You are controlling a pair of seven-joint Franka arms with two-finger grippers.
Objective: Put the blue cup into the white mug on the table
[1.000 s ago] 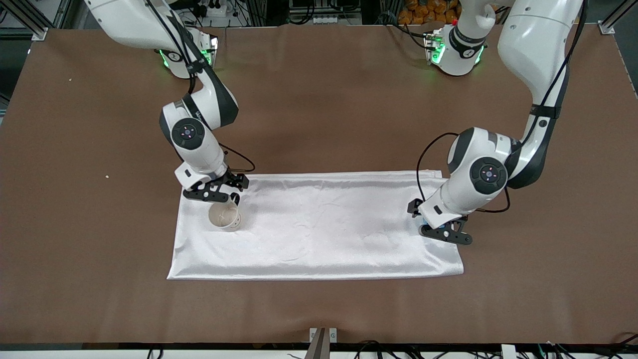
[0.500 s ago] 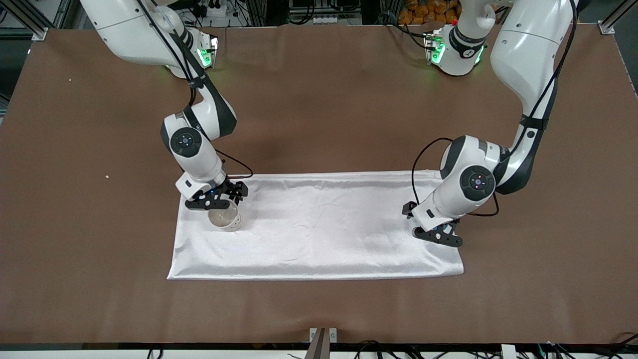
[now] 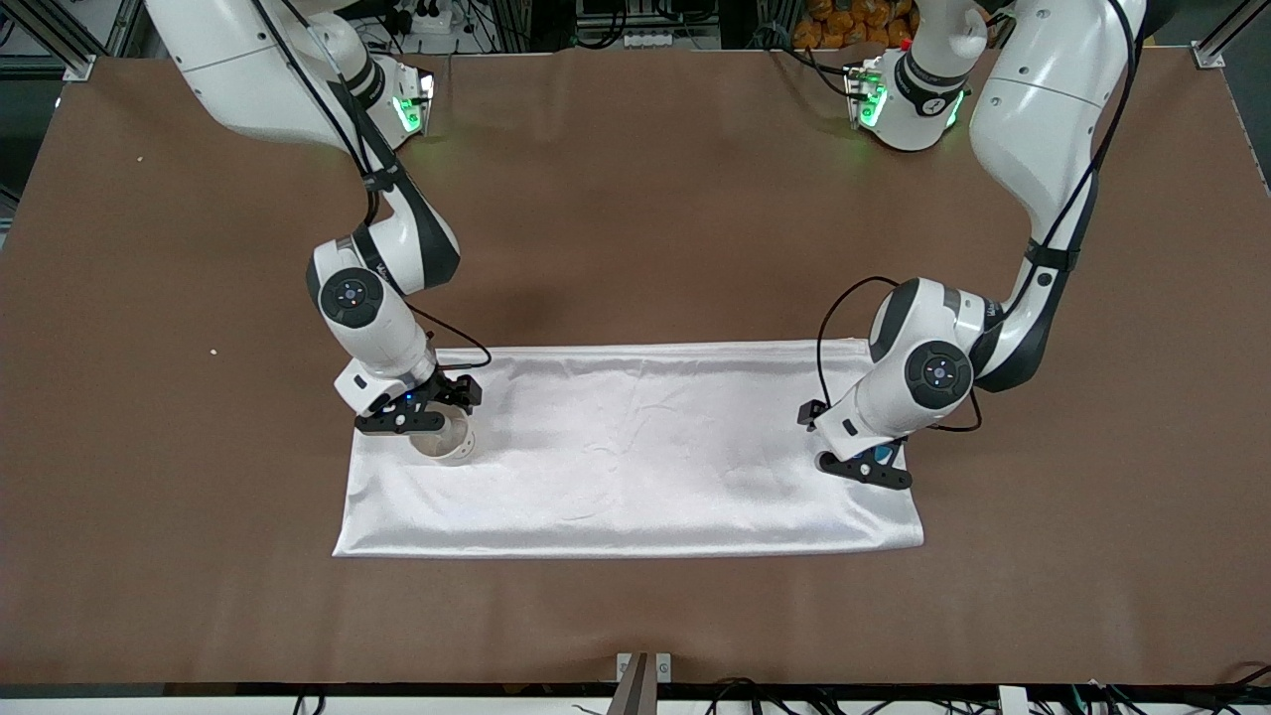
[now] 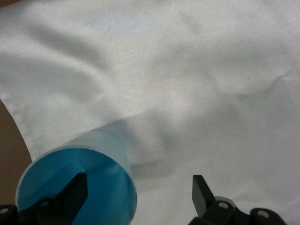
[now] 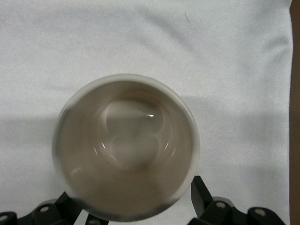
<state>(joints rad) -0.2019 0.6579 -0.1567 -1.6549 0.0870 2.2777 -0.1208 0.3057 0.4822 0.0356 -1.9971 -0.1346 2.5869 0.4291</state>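
The fingers of the robot's right gripper are around the white mug's handle, so they would hold the mug (image 5: 136,216) if they closed now.
The white mug (image 3: 449,444) stands upright on the white cloth near the right arm's end, and its cream inside fills the right wrist view (image 5: 126,145). My right gripper (image 3: 415,421) is low over it and open (image 5: 135,201), with one finger on each side of the mug's handle. The blue cup (image 4: 77,187) stands on the cloth near the left arm's end, mostly hidden under my left gripper (image 3: 862,467) in the front view. My left gripper (image 4: 138,194) is open, with one finger (image 4: 75,192) inside the cup and the other outside.
The white cloth (image 3: 635,467) lies flat across the middle of the brown table (image 3: 635,199). Its edge and bare table show beside the cup (image 4: 7,136). A metal bracket (image 3: 643,667) sits at the table edge nearest the front camera.
My right gripper has come down over the mug and now covers part of its rim. My left gripper has shifted a little toward the cloth's middle and lowered over the cup.
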